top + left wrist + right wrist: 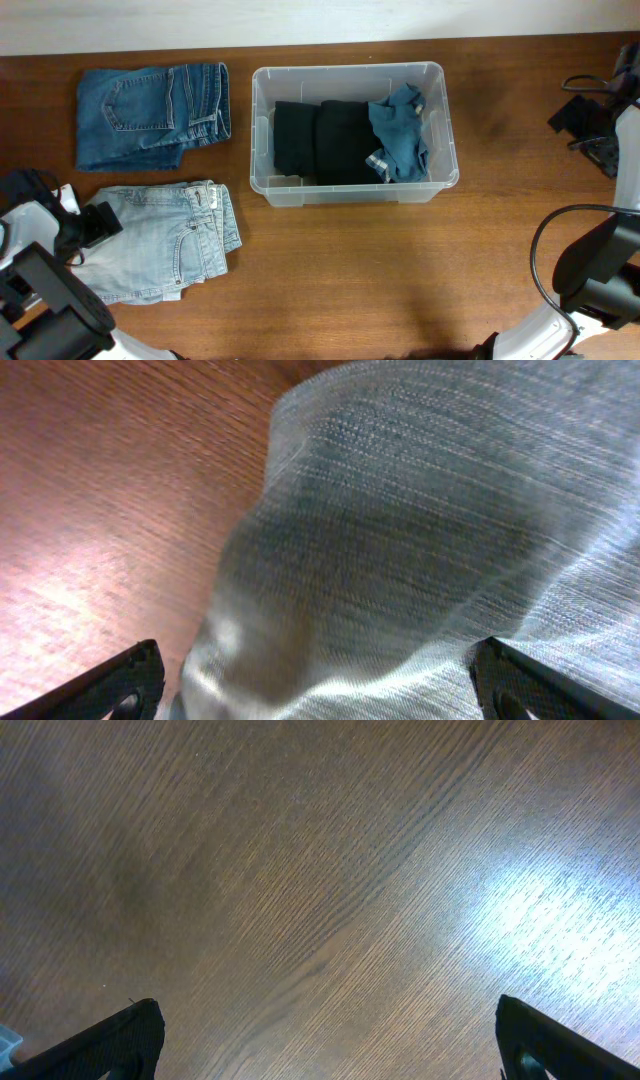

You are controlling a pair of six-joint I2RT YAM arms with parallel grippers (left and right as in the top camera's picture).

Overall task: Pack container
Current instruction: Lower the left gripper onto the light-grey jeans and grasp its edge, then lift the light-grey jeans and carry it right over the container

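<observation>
The folded light-blue jeans (165,240) should next be grabbed by my left gripper at the edge (93,245) opposite the waistband. The waistband end of the jeans then stays free to lay into the container.
The container (345,68), a clear plastic bin, stands at the table's back centre. Inside it lie folded black garments (325,140) and a crumpled blue denim piece (400,135). Folded light-blue jeans (165,240) lie front left, and my left gripper (98,222) sits at their left edge. In the left wrist view the pale denim (430,530) fills the middle and right, with bare wood at left, and the left gripper (320,695) stands open with the cloth's edge between its wide-apart fingers. My right gripper (330,1050) is open over bare wood, holding nothing.
Folded dark-blue jeans (150,115) lie at the back left, beside the bin. Black hardware and cables (590,115) sit at the far right edge. My right arm (590,265) stands front right over the brown wooden table (400,270).
</observation>
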